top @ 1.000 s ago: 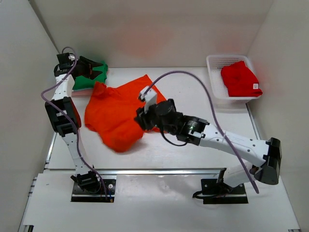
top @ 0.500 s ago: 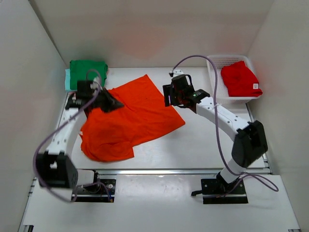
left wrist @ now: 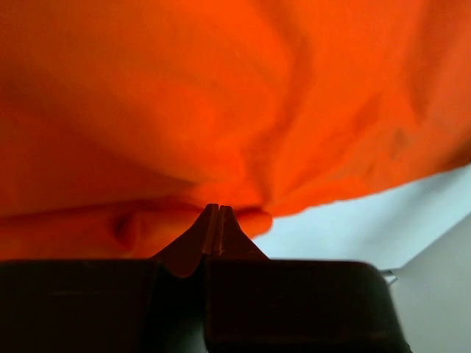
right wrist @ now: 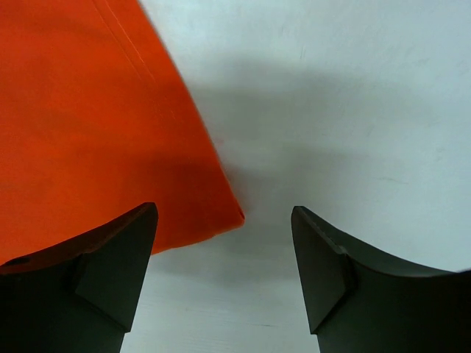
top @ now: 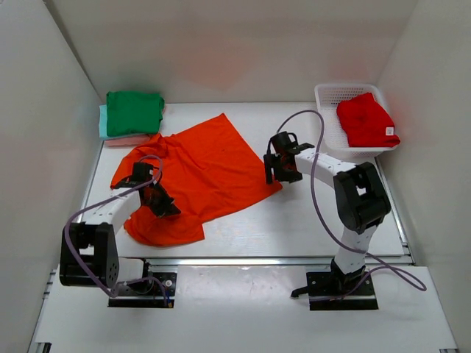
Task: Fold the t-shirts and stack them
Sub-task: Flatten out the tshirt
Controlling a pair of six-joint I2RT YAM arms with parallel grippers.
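Note:
The right wrist view shows shadow on the tabletop under the fingers, so it is too early to close on the shirt's corner. My right gripper moves down first, then closes.
The bright orange t-shirt (top: 202, 173) lies spread across the middle of the table. My left gripper (top: 165, 207) is at its left part, shut but empty just above the orange shirt (left wrist: 221, 95); in the left wrist view the fingertips (left wrist: 218, 208) meet in front of a fold. My right gripper (top: 278, 176) is open just above the shirt's right corner (right wrist: 234, 213), which lies between its fingers (right wrist: 118, 250). A folded dark green t-shirt (top: 134, 112) tops a stack with mint (top: 101, 121) and pink (top: 125, 140) edges at the back left. A red t-shirt (top: 366, 119) sits in the basket.
The white mesh basket (top: 328, 95) stands at the back right against the wall. White walls close in the left, back and right sides. Bare white table (right wrist: 353, 110) shows right of the orange shirt.
My left arm came from the back-left stack down to the shirt's left part. My right arm moved from the shirt's middle to its right corner. The shirt now lies flatter.

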